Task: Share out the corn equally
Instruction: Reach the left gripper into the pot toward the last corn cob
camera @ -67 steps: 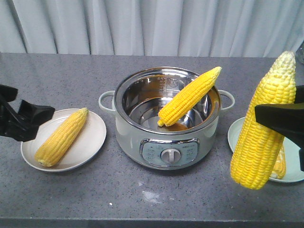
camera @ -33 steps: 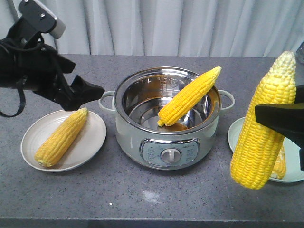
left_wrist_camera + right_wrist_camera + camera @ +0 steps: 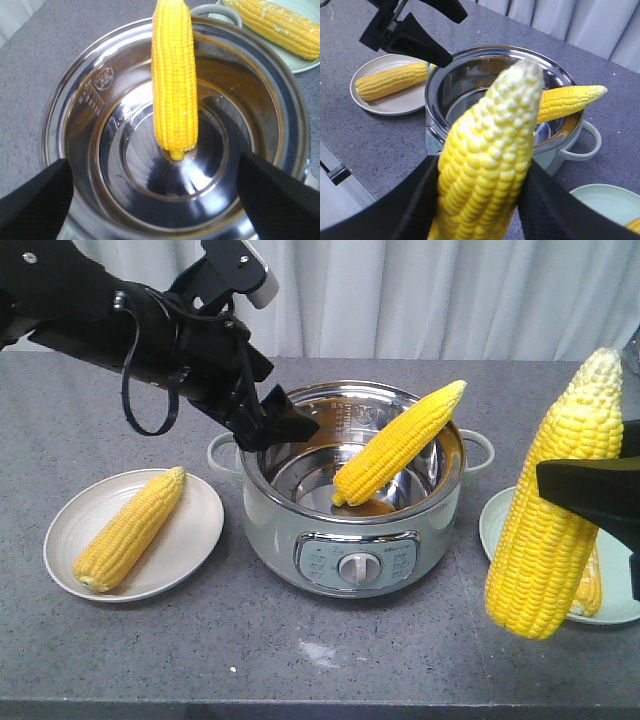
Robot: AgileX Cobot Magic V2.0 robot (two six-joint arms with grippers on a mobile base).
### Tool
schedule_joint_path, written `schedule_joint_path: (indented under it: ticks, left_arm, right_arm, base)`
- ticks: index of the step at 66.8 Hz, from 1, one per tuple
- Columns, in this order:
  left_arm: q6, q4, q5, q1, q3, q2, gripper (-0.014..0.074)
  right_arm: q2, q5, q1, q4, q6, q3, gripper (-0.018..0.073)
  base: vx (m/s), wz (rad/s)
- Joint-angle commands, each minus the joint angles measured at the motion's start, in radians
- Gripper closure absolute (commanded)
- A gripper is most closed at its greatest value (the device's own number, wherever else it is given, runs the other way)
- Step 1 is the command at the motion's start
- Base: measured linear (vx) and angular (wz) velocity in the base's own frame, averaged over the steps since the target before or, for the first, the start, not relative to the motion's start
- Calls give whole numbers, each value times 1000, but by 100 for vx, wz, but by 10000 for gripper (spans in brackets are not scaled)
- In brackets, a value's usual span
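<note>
The robot's left gripper will next grab the corn cob leaning in the steel pot [image 3: 350, 530] by its kernel-covered body [image 3: 392, 450], so that the corn gets shared equally.
One corn cob [image 3: 398, 443] leans in the steel pot [image 3: 350, 530], base on the bottom and tip over the right rim. My left gripper [image 3: 290, 428] hovers open over the pot's left rim; in the left wrist view that cob [image 3: 174, 80] lies ahead of the empty gripper [image 3: 157, 195]. My right gripper [image 3: 480, 200] is shut on a big cob [image 3: 555, 500] held upright above the table, right of the pot. Another cob [image 3: 130, 528] lies on the cream plate [image 3: 200, 510] at left. A further cob [image 3: 280, 25] rests on the pale green plate [image 3: 620, 610] at right.
The pot has a control panel with a knob [image 3: 357, 567] on its front and a handle on each side [image 3: 222, 452]. A pale curtain hangs behind the grey table. The table's front edge runs just below the plates.
My left arm has swung up from beside the cream plate and rightward until its open gripper is over the pot's left rim. The right arm and all cobs have stayed put.
</note>
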Motion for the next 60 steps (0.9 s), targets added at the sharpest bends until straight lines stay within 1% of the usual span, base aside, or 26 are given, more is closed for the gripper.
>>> schedule_joint_path:
  ticks: [1,11,31,52,60]
  left_arm:
    - [12,-38,-16,-14,-72,-9,-45]
    - [13,-38,58,-14,-147,47,-41]
    - [31,-39,71,-15,-246,130,-34]
    - [42,-39,6,-42,-263,187,-32]
    - [61,-68,-1,-55,-285,219,-32]
  right_arm:
    - [-4,-64,-1,23,-5,-25,447]
    - [-4,-64,-1,23,-5,-25,447]
    - [-4,-64,-1,23,-5,-25,447]
    - [-4,-64,-1,23,-5,-25,447]
    - [-4,-64,-1,23,-5,-25,447]
  base:
    - [0,0]
    - [0,0]
    - [0,0]
    - [0,0]
    - [0,0]
